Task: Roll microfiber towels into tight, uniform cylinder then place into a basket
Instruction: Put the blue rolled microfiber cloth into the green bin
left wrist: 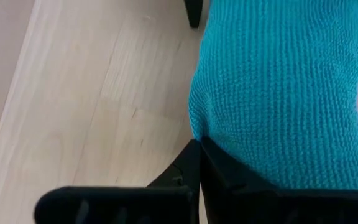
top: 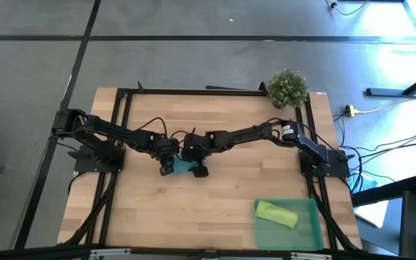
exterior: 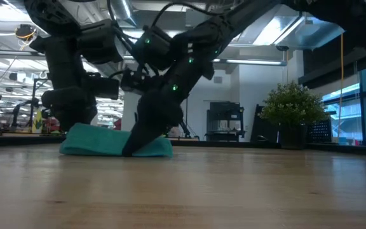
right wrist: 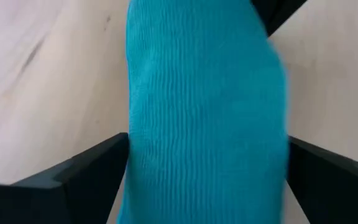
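Note:
Next, my right gripper grabs the teal roll by its loose end, to place the roll into the green basket (top: 310, 230).
The teal towel (top: 183, 166) lies rolled on the table's middle, resting along its length (exterior: 100, 144). My left gripper (left wrist: 199, 152) is shut at the roll's left end. My right gripper (right wrist: 208, 146) is open and reaches over the roll's right part. One finger (exterior: 138, 137) stands on the near side down to the table, the other is behind. The lime green towel (top: 276, 214) lies rolled in the green basket (top: 310, 230) at the near right corner. My left gripper's shut fingertips (left wrist: 191, 155) lie against the edge of the teal roll's left end (left wrist: 194, 124), slanting down from the table's left. The cloth bulges over one finger; whether a layer is caught between them I cannot tell. My right gripper's fingers (right wrist: 98, 168) stand close on both sides of the roll (right wrist: 204, 93); whether they touch it I cannot tell.
A small bushy plant (top: 288, 87) stands at the table's far right corner. Bare wood (top: 193, 217) lies between the roll and the near edge. A black frame (top: 193, 92) runs along the table's far and side edges.

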Controlling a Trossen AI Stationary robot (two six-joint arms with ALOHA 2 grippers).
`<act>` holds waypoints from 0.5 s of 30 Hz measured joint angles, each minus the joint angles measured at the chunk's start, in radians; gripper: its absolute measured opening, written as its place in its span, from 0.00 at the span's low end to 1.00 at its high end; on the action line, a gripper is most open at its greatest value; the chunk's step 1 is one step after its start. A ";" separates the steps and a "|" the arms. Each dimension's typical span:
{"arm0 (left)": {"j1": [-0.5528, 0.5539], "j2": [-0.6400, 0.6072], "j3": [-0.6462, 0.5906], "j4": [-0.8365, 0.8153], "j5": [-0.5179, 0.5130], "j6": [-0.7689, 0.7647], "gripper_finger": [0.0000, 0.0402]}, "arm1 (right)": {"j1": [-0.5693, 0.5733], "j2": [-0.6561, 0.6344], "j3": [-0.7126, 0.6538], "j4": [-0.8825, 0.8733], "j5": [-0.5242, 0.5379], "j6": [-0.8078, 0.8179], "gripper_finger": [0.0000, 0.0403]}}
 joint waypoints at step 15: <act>0.000 0.000 0.000 0.014 0.000 0.000 0.00 | 0.000 0.013 0.001 0.010 0.010 -0.004 0.99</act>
